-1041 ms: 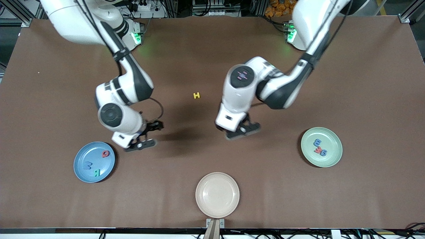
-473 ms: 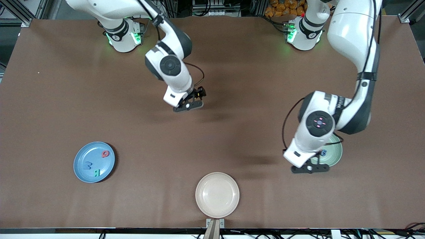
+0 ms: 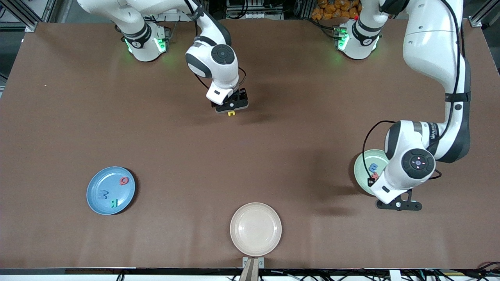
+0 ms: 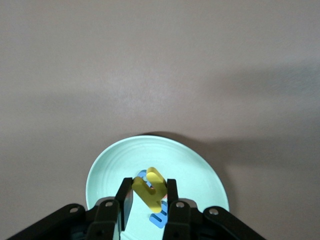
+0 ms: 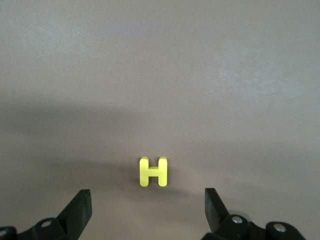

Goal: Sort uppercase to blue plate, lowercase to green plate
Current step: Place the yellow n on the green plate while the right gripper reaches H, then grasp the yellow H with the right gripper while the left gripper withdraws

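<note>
My right gripper's fingers are still too high above the yellow H [image 3: 231, 113] [image 5: 153, 172], so they would miss the H if they closed now. My right gripper should go lower first, then close on the H.
A yellow uppercase H [image 3: 231, 113] [image 5: 153, 172] lies flat on the brown table. My right gripper [image 3: 231, 105] [image 5: 147, 205] hangs open just over it, one finger on each side. My left gripper [image 3: 399, 205] [image 4: 148, 191] is shut on a thin yellow lowercase letter [image 4: 150, 187] over the green plate [image 3: 362, 171] [image 4: 112, 175]. In that plate lie a light blue letter [image 3: 374, 167] [image 4: 160, 219] and a pinkish-red one [image 3: 375, 175], partly hidden by the arm. The blue plate [image 3: 97, 181] holds a red Q [image 3: 123, 180], a dark blue M [image 3: 103, 194] and a green R [image 3: 113, 203].
A cream-white plate [image 3: 255, 229] with nothing in it sits at the table's edge nearest the front camera, midway between the two coloured plates. Both arm bases stand along the table's back edge.
My right gripper has swung from beside the blue plate to over the H. My left gripper has carried the yellow letter from mid-table to over the green plate.
</note>
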Motion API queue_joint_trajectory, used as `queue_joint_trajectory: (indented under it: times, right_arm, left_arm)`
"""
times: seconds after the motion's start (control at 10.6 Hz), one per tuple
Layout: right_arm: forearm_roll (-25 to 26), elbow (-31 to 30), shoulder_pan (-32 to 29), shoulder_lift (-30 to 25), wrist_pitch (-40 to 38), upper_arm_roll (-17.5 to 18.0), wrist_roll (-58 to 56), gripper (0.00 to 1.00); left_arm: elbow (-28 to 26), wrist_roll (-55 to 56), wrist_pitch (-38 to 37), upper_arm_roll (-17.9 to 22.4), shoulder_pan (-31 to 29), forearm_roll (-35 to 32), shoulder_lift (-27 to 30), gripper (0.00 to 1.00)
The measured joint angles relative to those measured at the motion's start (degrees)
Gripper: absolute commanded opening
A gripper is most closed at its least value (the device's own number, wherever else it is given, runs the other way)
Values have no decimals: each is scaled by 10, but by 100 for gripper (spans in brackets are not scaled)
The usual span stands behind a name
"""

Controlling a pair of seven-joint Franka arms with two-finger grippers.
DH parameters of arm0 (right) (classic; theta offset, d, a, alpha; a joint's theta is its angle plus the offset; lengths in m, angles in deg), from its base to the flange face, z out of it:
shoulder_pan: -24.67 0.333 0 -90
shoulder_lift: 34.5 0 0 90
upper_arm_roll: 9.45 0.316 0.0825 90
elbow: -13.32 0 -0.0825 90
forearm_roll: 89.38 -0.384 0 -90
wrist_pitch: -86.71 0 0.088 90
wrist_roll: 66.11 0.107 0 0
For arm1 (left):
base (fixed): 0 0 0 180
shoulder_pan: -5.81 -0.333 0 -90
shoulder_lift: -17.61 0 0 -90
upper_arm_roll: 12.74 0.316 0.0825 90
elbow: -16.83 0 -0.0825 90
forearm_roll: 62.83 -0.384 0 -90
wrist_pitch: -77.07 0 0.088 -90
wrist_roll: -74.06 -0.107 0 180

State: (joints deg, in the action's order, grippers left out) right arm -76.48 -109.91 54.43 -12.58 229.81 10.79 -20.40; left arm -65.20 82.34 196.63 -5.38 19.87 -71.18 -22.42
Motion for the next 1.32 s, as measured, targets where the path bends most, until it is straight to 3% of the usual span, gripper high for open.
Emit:
queue_joint_trajectory:
  times: [0.09,0.28,0.47,0.85,1.14,1.32]
  right_arm:
    - [3,-10,-1,6,23,-2,0,100]
    - [18,-12,-2,27,44,-5,0,100]
    - [31,-12,-4,46,53,-9,1,100]
    - [32,-10,-4,57,56,-15,4,100]
    - [32,0,-2,63,56,-17,19,100]
    - [32,6,0,69,56,-17,26,100]
  left_arm:
    - [-3,-1,0,0,-1,10,-6,0]
    - [-7,-1,1,1,-1,16,-19,99]
    - [-5,-1,5,10,0,16,-25,100]
    - [21,0,5,84,70,24,0,100]
    - [26,0,-68,88,83,44,103,100]
    - [25,-1,-124,65,72,46,168,100]
